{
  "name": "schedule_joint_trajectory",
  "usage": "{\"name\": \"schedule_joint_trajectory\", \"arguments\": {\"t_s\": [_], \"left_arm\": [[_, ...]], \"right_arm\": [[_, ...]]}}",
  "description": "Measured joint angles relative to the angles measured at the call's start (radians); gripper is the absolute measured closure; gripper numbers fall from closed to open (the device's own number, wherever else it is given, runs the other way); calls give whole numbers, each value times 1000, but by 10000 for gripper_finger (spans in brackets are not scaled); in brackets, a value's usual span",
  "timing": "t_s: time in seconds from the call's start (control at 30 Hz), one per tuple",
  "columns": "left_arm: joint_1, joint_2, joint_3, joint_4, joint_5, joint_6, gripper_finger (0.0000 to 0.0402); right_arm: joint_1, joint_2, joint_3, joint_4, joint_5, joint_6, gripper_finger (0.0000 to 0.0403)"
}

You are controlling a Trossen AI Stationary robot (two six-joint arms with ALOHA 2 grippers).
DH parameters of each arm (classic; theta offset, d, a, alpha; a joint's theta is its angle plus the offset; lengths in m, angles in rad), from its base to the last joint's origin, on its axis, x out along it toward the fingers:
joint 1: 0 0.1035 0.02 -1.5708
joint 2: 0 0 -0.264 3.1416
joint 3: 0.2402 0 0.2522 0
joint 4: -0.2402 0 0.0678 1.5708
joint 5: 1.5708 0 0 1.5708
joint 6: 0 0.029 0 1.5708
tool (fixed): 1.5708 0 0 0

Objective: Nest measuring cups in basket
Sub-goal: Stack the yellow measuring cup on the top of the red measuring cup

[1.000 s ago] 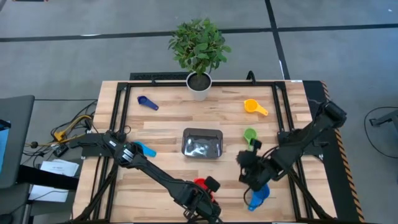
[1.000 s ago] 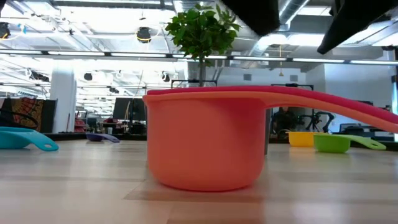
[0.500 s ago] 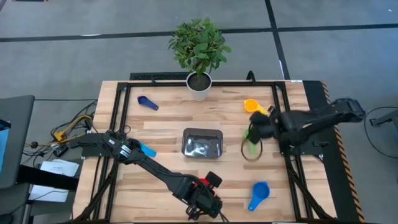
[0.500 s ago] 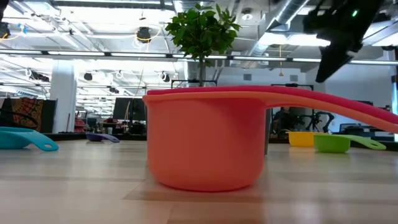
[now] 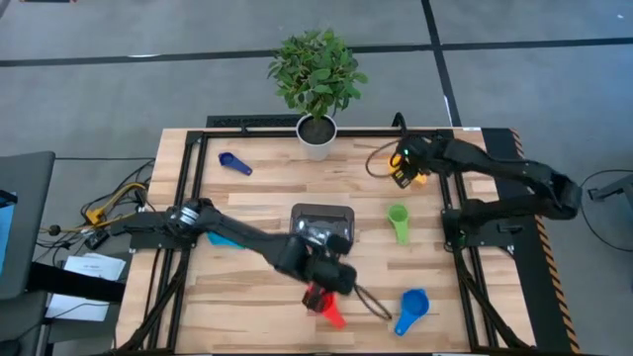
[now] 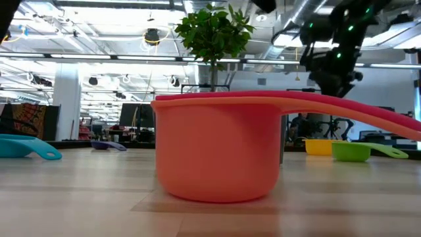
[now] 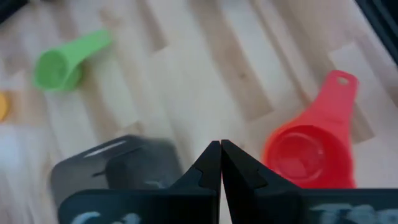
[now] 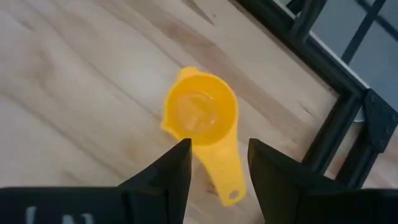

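My right gripper grips the yellow cup by its rim [image 8: 217, 138] beside the handle next, to nest the cup in the red cup.
The red cup [image 5: 321, 302] stands upright on its base near the table's front edge; it fills the low view [image 6: 217, 151]. My left gripper [image 5: 331, 277] is shut and empty, hanging between the red cup [image 7: 311, 152] and the dark grey basket [image 5: 321, 216]. My right gripper [image 5: 401, 168] is open above the yellow cup [image 8: 202, 115] at the far right. Its fingers stand on either side of the cup's handle [image 8: 222, 171] without touching it. The green cup [image 5: 398, 220], the blue cup [image 5: 410, 307] and the dark blue cup [image 5: 233, 163] lie on the table.
A white pot with a green plant [image 5: 316, 133] stands at the middle of the far edge. A light blue cup [image 5: 226, 237] lies partly under my left arm. A black frame [image 8: 348, 106] runs along the table's edge close to the yellow cup.
My left gripper has moved from the near edge beside the red cup toward the basket; the red cup has stayed put. My right gripper has swung from over the blue cup at the near right to over the yellow cup at the far right; the blue cup stays on the table.
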Motion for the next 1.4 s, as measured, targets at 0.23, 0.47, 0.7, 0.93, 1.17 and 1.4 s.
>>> {"name": "schedule_joint_trajectory", "arguments": {"t_s": [0.23, 0.47, 0.7, 0.93, 1.17, 1.4], "left_arm": [[21, -293, -490, 410, 1, -65, 401], [10, -548, -1006, 1063, -78, -179, 401], [8, -594, -1236, 1343, -313, -412, 402], [7, -589, -1251, 1340, -347, -418, 387], [10, -589, -1243, 1340, -348, -396, 359], [19, -589, -1243, 1343, -398, -394, 325]], "right_arm": [[-166, 121, 0, 48, -10, -147, 236], [-262, 226, 1, 103, -62, -251, 232], [-310, 326, 1, 159, -139, -305, 239], [-334, 394, 2, 192, -198, -330, 248], [-324, 398, 2, 185, -222, -321, 264], [-284, 294, 2, 186, -264, -294, 274]]}}
